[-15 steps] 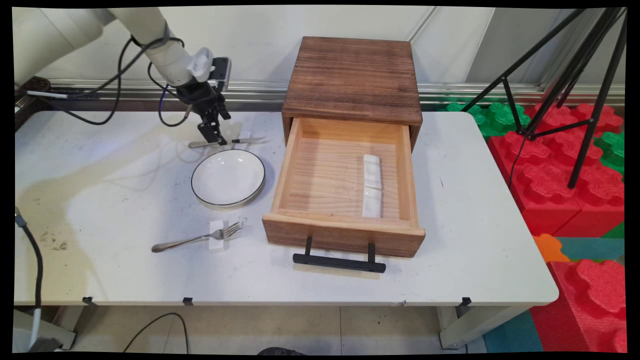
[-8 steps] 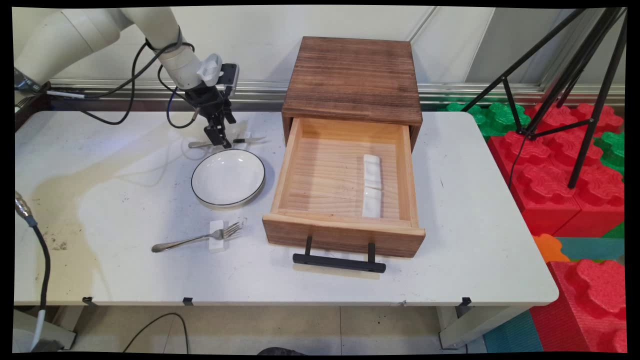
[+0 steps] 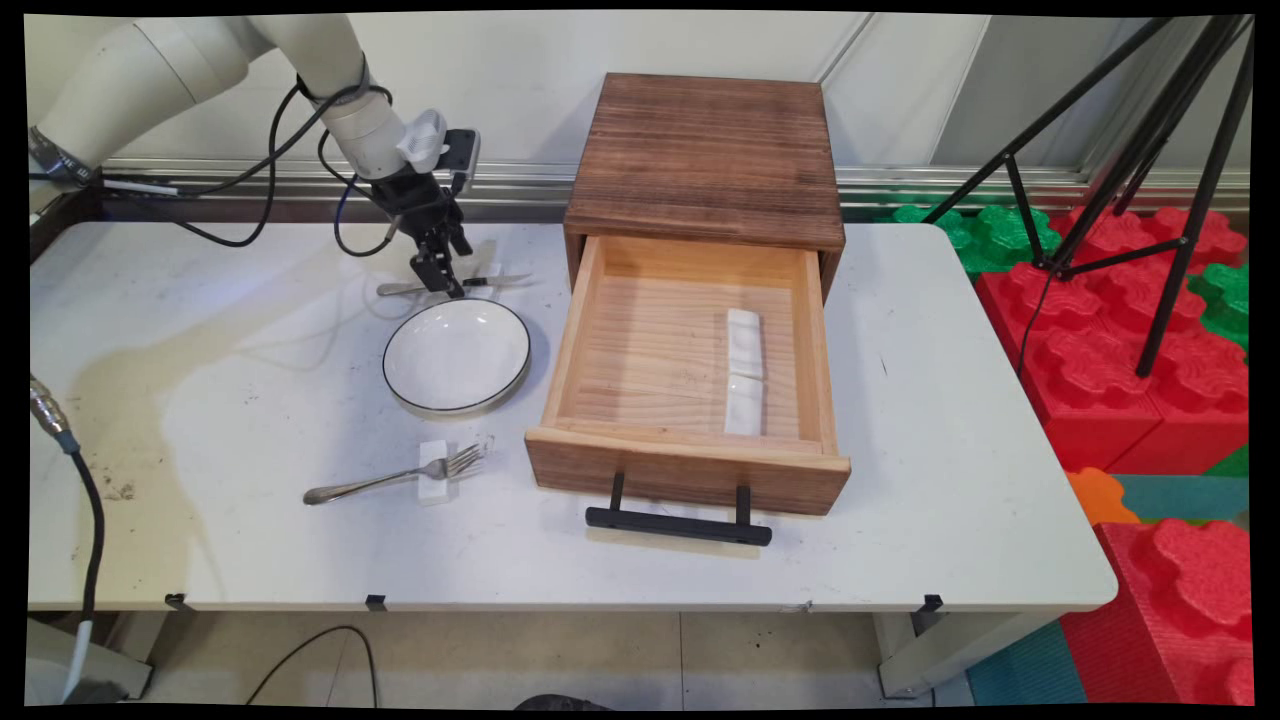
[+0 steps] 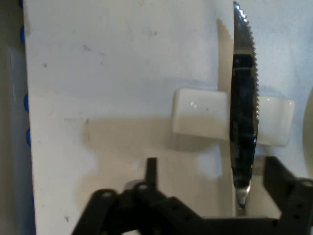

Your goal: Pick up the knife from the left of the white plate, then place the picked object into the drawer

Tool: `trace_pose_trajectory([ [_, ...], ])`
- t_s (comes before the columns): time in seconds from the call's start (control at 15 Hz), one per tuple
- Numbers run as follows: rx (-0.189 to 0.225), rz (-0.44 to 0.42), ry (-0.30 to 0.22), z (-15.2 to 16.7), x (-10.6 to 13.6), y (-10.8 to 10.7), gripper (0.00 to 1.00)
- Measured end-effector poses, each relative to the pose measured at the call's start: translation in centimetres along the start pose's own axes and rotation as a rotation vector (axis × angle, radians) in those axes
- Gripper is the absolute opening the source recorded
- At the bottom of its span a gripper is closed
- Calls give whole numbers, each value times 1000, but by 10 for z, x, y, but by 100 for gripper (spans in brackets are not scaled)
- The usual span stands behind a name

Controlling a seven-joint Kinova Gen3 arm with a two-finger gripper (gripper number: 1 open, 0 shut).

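Observation:
My gripper now grabs the knife by its handle (image 4: 242, 190) next to the blade, so the silver knife's serrated blade stays free to rest in the drawer.
A table knife (image 3: 455, 285) lies across a small white rest (image 3: 491, 272) on the table, just behind a white plate (image 3: 456, 354) with a dark rim. My gripper (image 3: 440, 283) hangs low over the knife's middle. In the hand view the serrated blade (image 4: 243, 98) crosses the white rest (image 4: 200, 117). The gripper (image 4: 215, 174) is open, with the knife between its fingers and closer to the right one (image 4: 279, 176). Nothing is held.
A wooden box with its drawer (image 3: 690, 370) pulled out stands to the right; two white rests lie end to end inside the drawer. A fork (image 3: 395, 477) on another white rest (image 3: 434, 472) lies nearer the front edge. Black cables hang from the arm.
The gripper has moved a little to the right along the knife, toward the drawer box, and stays low. In the last half second it has hardly shifted. Nothing on the table has moved.

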Motion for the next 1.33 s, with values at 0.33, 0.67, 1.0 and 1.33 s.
trace_pose_trajectory([
  [0.33, -9, -2, -3, -2, -1, 0, 0],
  [0.67, -22, -5, -2, -4, -2, 4, 0],
  [1.0, 21, -35, 0, -9, -5, 3, 0],
  [1.33, 95, -120, 10, -26, -11, 2, 0],
])
